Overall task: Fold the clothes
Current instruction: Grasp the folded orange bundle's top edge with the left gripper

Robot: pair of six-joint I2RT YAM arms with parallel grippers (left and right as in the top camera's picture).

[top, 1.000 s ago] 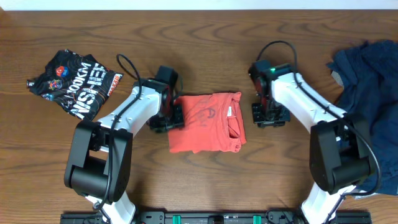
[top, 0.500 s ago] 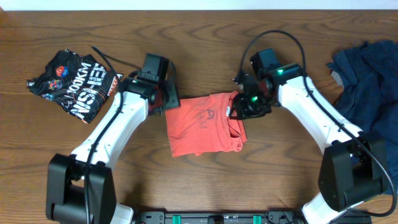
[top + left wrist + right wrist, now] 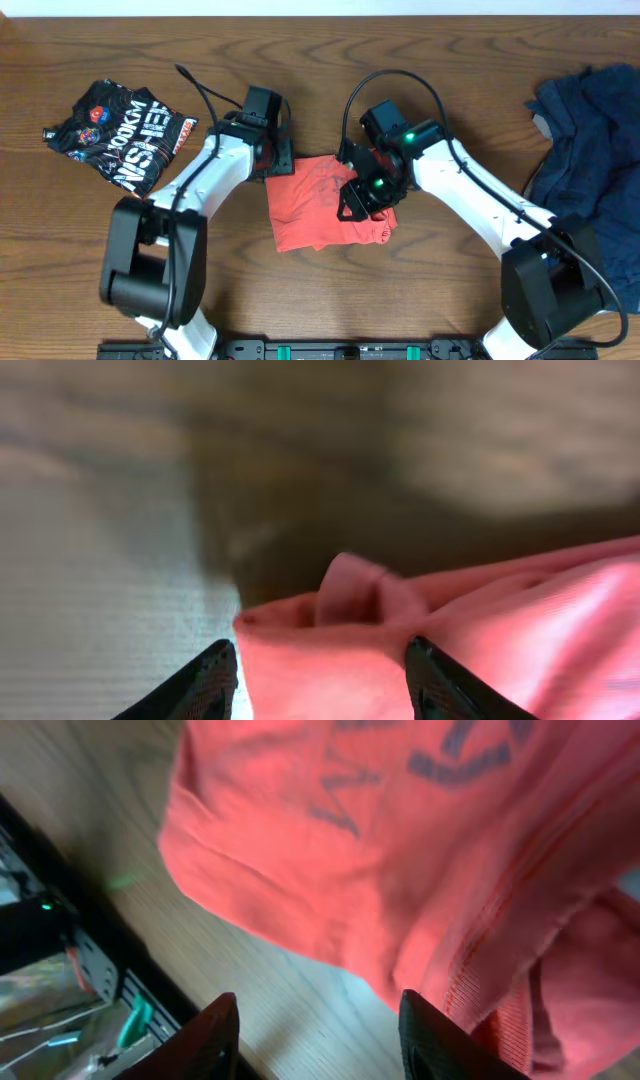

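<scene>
The coral-red T-shirt (image 3: 310,215) is already folded into a small bundle, so my left gripper should next grip it near its stitched edge and stack it on the black garment at the left.
A coral-red T-shirt (image 3: 310,215), one of the clothes, lies folded into a rough square at the table's middle, navy lettering faintly showing. My left gripper (image 3: 280,160) sits at its upper left corner. In the left wrist view the left gripper (image 3: 320,685) is open, and the red cloth (image 3: 520,630) with a small folded bump lies between its fingers. My right gripper (image 3: 352,200) hovers over the shirt's right half. In the right wrist view the right gripper (image 3: 320,1040) is open, with bare wood between the fingers and the shirt's hem (image 3: 330,850) beside the right finger.
A folded black printed T-shirt (image 3: 120,135) lies at the far left. A heap of navy clothes (image 3: 590,130) fills the right edge. The wooden table (image 3: 320,60) stretches behind the arms. A black rail (image 3: 330,350) runs along the front edge.
My right gripper has swung left from beside the shirt's right edge to above the shirt, its jaws wider. My left gripper has shifted up to the shirt's upper left corner.
</scene>
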